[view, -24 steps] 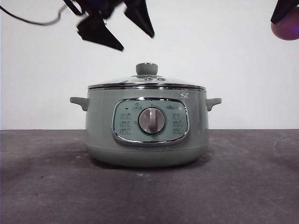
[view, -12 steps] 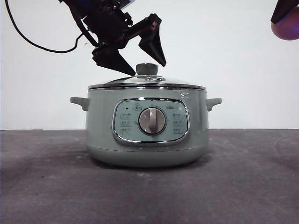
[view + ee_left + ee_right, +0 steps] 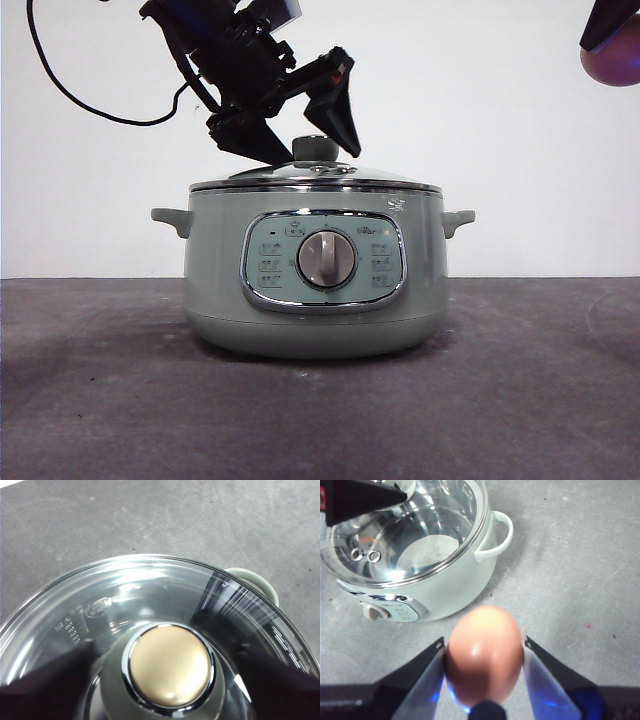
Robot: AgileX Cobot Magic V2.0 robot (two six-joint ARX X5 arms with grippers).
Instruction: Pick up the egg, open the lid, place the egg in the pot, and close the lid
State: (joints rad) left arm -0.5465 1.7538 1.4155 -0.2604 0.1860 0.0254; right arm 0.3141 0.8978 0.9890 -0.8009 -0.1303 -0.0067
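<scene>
The glass lid is far wider than my left gripper opens, so I'll grab its narrow knob [image 3: 169, 666] next.
The sage-green pot [image 3: 315, 280] stands mid-table with its dial facing me. The glass lid [image 3: 315, 178] sits closed on it, its pale green knob [image 3: 315, 149] on top. My left gripper [image 3: 310, 145] is open, one jaw on each side of the knob; in the left wrist view the knob [image 3: 169, 667] sits between the two dark jaws. My right gripper [image 3: 485, 665] is shut on the reddish-brown egg [image 3: 484, 655] and holds it high above the table beside the pot [image 3: 435, 580]; it shows at the top right corner of the front view [image 3: 612, 45].
The dark grey table [image 3: 320, 410] stretches all around the pot. A black cable [image 3: 80, 100] hangs from the left arm at the upper left. A white wall stands behind.
The left gripper has come down from above and now straddles the lid's knob with open jaws. The right gripper with the egg has stayed still.
</scene>
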